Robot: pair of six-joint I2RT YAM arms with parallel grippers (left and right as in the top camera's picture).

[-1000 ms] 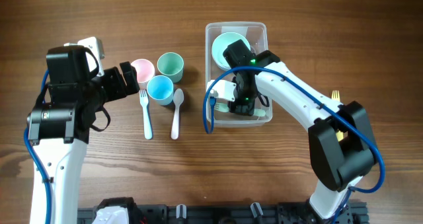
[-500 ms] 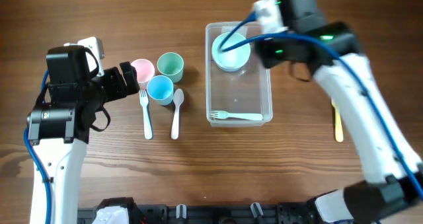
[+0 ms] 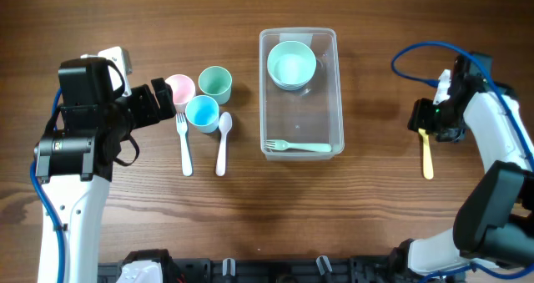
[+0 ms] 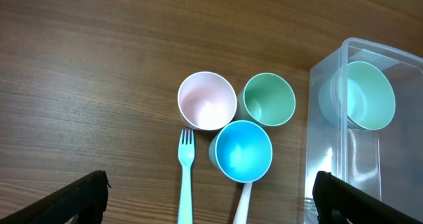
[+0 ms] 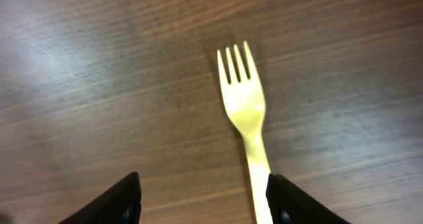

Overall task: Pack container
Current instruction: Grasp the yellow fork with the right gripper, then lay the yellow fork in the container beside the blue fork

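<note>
Next, my right gripper picks up the yellow fork (image 5: 248,125) across its narrow handle (image 5: 258,171), its tines free, to lay the fork crosswise inside the clear container.
The clear plastic container (image 3: 338,83) stands at the table's upper middle and holds a mint green bowl (image 3: 291,65) and a mint fork (image 3: 299,146); it also shows in the left wrist view (image 4: 324,118). My right gripper (image 5: 205,201) is open over the table at the right, just above a yellow fork (image 5: 248,125), which lies by its right finger; the fork shows overhead too (image 3: 427,158). My left gripper (image 4: 208,201) is open and empty, left of the cups.
Left of the container stand a pink cup (image 3: 179,88), a green cup (image 3: 215,82) and a blue cup (image 3: 202,112). A light blue fork (image 3: 184,145) and a white spoon (image 3: 223,141) lie below them.
My right arm left the container, swung over its far end and moved right to the yellow fork. The mint fork now lies in the container. The left arm has not moved.
</note>
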